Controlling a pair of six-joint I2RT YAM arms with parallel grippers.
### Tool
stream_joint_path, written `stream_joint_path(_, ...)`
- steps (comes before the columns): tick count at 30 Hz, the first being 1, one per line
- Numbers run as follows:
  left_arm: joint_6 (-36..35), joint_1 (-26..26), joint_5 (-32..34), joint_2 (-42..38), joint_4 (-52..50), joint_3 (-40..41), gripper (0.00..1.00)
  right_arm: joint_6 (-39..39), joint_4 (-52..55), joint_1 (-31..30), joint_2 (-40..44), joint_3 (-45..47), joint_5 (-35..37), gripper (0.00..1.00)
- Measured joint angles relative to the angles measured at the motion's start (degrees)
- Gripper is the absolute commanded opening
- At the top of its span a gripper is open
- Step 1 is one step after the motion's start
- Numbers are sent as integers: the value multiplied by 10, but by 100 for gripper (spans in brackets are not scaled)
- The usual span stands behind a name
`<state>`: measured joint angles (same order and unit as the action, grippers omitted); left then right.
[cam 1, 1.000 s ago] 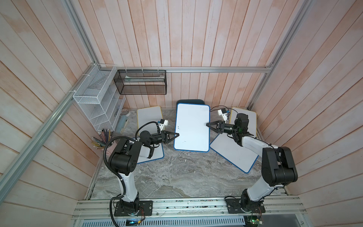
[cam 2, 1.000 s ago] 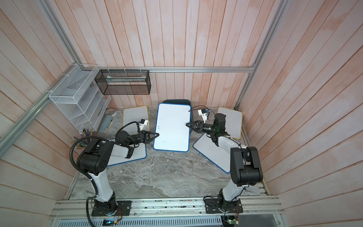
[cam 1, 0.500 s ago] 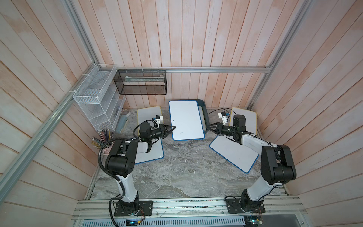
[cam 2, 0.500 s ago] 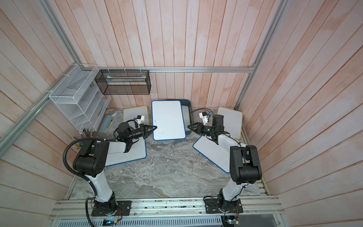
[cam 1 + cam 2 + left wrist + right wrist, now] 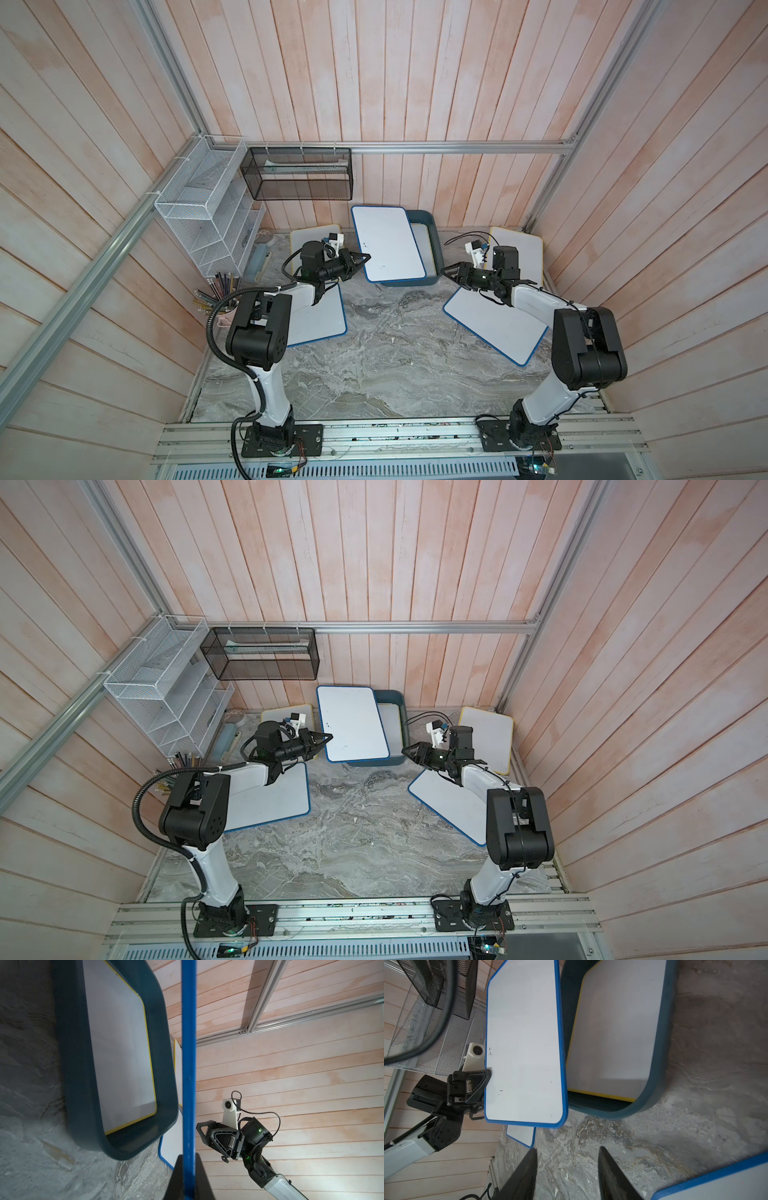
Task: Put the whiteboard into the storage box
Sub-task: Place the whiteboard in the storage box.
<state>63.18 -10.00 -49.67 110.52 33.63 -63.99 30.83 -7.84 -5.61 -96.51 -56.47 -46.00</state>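
My left gripper should keep holding the blue-framed whiteboard, move it across over the storage box and lower it about 6 cm before letting go. It's too early to release it, because its gripped edge (image 5: 358,237) (image 5: 189,1080) sticks out past the box's rim.
My left gripper (image 5: 365,257) (image 5: 328,737) (image 5: 188,1159) is shut on the left long edge of a blue-framed whiteboard (image 5: 388,243) (image 5: 353,723) (image 5: 188,1064) (image 5: 523,1053). The board hangs tilted over the left part of the storage box (image 5: 434,253) (image 5: 402,729) (image 5: 166,1043) (image 5: 664,1043), a dark teal tub at the back. A yellow-framed whiteboard (image 5: 422,245) (image 5: 120,1043) (image 5: 612,1032) lies flat inside the tub. My right gripper (image 5: 446,270) (image 5: 405,750) (image 5: 568,1148) is open and holds nothing. It is just right of the tub's front right corner, apart from the held board.
Two more blue-framed boards lie on the marble table, one under the left arm (image 5: 316,320) and one by the right arm (image 5: 494,324). Yellow-framed boards (image 5: 305,239) (image 5: 519,253) lie at the back corners. A white wire rack (image 5: 208,208), black mesh basket (image 5: 299,174) and pencil cup (image 5: 212,291) stand left.
The left gripper has carried the whiteboard back toward the wall and lower, over the box. The right gripper, earlier at the board's right edge, now sits lower and apart from it.
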Motion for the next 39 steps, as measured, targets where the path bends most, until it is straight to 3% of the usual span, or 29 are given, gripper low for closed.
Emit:
stream_joint_path(17, -21, -26, 38, 79, -123, -125, 0, -41, 66, 7, 11, 6, 52, 48)
stream_joint_path(39, -61, -66, 78, 186, -305, -312, 0, -43, 67, 26, 30, 26, 55, 48)
